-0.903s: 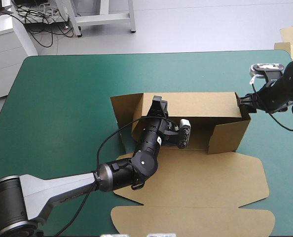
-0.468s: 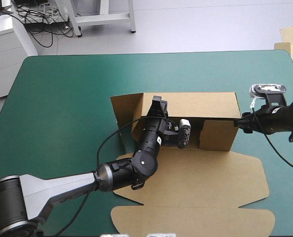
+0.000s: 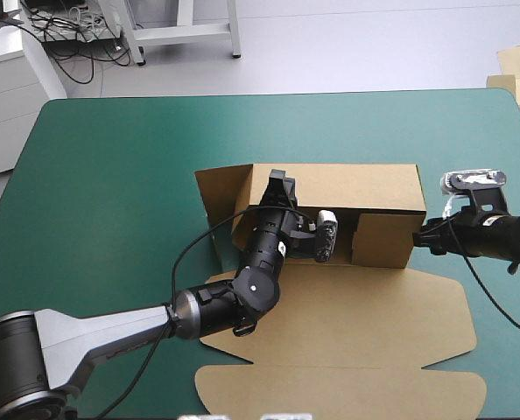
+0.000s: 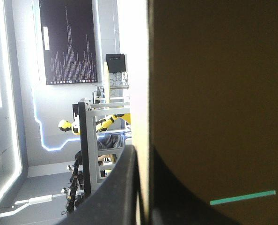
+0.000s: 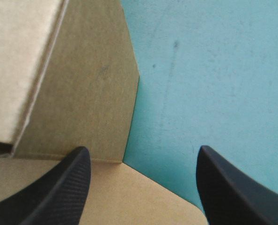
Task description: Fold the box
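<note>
My right gripper grabs the brown box's end by its top edge next, to fold the box.
The brown box lies mid-table with its far wall raised and its lid panel flat toward the near edge. My left gripper reaches inside the box and is shut on the far wall's top edge. In the left wrist view the board's edge runs between the black fingers. The right end wall stands folded inward. My right gripper sits just outside that end, low over the cover. In its wrist view the right gripper is open, with the box's corner ahead of it.
A left end flap of the box angles outward on the teal-green cover. Pale board sheets show past the table's far right corner. The flat lid's flap reaches almost to the near edge.
My right gripper has come from the far right corner of the box toward the near side. The right end wall has swung inward with it. The left gripper has kept its hold.
</note>
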Controlling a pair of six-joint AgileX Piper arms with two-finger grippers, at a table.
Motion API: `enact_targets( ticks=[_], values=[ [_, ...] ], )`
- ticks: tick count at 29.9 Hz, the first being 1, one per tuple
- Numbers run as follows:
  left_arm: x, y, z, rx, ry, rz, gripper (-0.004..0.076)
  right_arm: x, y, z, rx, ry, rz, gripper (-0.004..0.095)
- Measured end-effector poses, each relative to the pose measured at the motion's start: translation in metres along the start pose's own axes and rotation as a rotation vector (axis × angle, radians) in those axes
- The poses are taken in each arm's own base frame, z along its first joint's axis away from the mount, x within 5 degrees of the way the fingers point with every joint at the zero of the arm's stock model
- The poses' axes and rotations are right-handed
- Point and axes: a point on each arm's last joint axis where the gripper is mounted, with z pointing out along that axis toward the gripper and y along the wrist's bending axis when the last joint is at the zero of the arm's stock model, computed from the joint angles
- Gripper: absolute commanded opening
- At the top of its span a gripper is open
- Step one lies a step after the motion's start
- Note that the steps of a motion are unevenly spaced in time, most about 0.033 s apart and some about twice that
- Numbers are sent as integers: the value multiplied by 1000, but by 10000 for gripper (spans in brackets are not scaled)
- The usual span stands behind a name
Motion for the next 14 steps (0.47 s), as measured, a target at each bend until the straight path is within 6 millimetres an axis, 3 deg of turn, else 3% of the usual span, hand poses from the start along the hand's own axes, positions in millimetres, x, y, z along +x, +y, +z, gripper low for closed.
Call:
enact_targets(
  ticks=[14],
  values=[
    [1, 0, 0, -4, 15, -5, -10, 7, 4, 1, -50, 62, -102, 552]
  ],
)
